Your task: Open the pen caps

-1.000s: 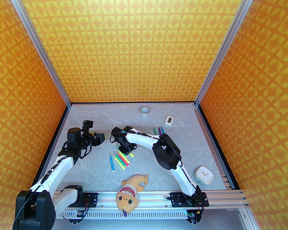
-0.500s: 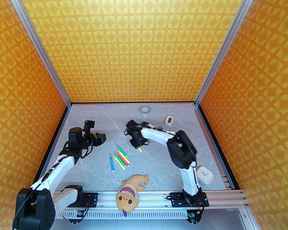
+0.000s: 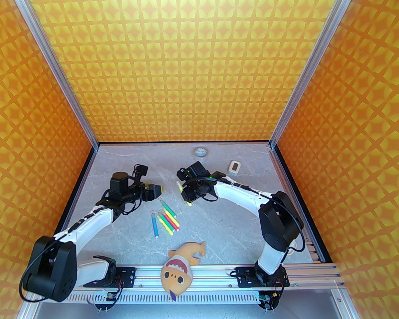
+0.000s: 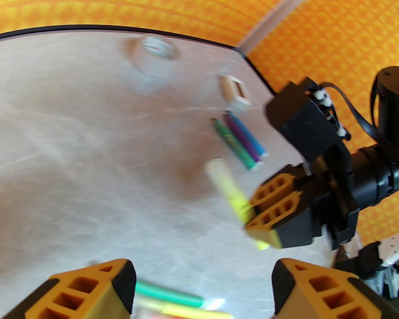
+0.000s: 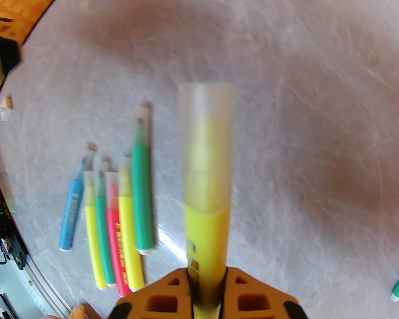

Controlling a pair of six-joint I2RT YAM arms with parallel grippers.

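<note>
The yellow marker needs to be pulled open, so my left gripper should next grab its translucent pen cap (image 5: 207,128) and leave the marker's body to my right gripper.
My right gripper (image 5: 206,299) is shut on the barrel of a yellow marker (image 5: 206,231), held above the table. Its translucent whitish pen cap (image 5: 207,128) sits on the end pointing away from the fingers. In the top view the right gripper (image 3: 188,194) hangs just right of the open left gripper (image 3: 153,191). The left wrist view shows the held marker's cap (image 4: 216,169) ahead of my open left gripper (image 4: 202,287), with a gap between them. Several capped markers (image 3: 166,221) lie side by side on the table below both grippers, seen too as a row of markers (image 5: 113,211).
Three more markers (image 4: 241,138) lie near a small white timer (image 3: 234,167) at the back right. A tape roll (image 3: 200,152) stands by the back wall. A plush toy (image 3: 181,264) rests on the front rail.
The right gripper lifted the yellow marker off the row, swung back and right, then turned its capped end toward the left arm. The left gripper moved right toward it, staying open.
</note>
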